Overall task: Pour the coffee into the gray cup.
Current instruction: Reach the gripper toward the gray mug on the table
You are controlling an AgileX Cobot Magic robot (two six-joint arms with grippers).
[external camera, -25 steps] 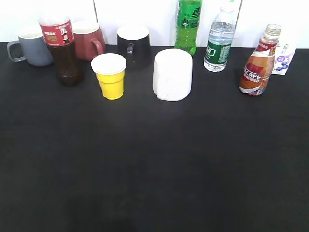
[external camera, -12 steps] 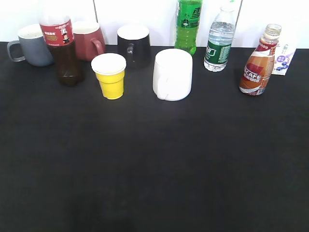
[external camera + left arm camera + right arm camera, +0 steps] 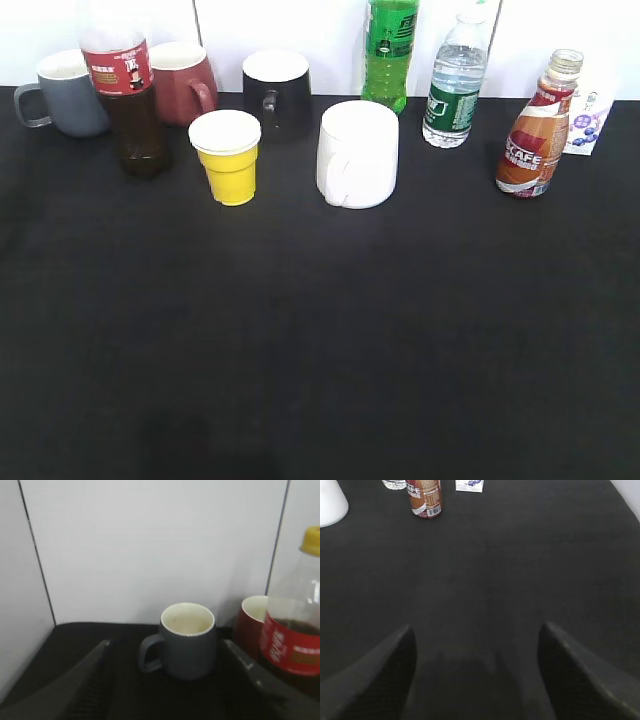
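The robot's left gripper will grab the gray cup by its handle (image 3: 30, 105) next, to bring the cup into place for the coffee (image 3: 532, 135).
The coffee bottle (image 3: 537, 128) with its red-orange "CAFE" label stands upright at the back right of the black table; it also shows at the top of the right wrist view (image 3: 424, 499). The gray cup (image 3: 68, 94) stands at the back left, handle to the left, and shows in the left wrist view (image 3: 189, 642) with a cream inside. My left gripper (image 3: 165, 650) is open, well above the table, with the gray cup just ahead between its fingers. My right gripper (image 3: 477, 630) is open and empty over bare table, well short of the coffee. Neither gripper shows in the exterior view.
A dark cola bottle (image 3: 128, 95) and a dark-red mug (image 3: 187, 83) stand right of the gray cup. A yellow cup (image 3: 228, 156), a black mug (image 3: 277, 92), a white mug (image 3: 357, 153), a green bottle (image 3: 390, 52), a water bottle (image 3: 455, 83) and a small carton (image 3: 587, 120) line the back.
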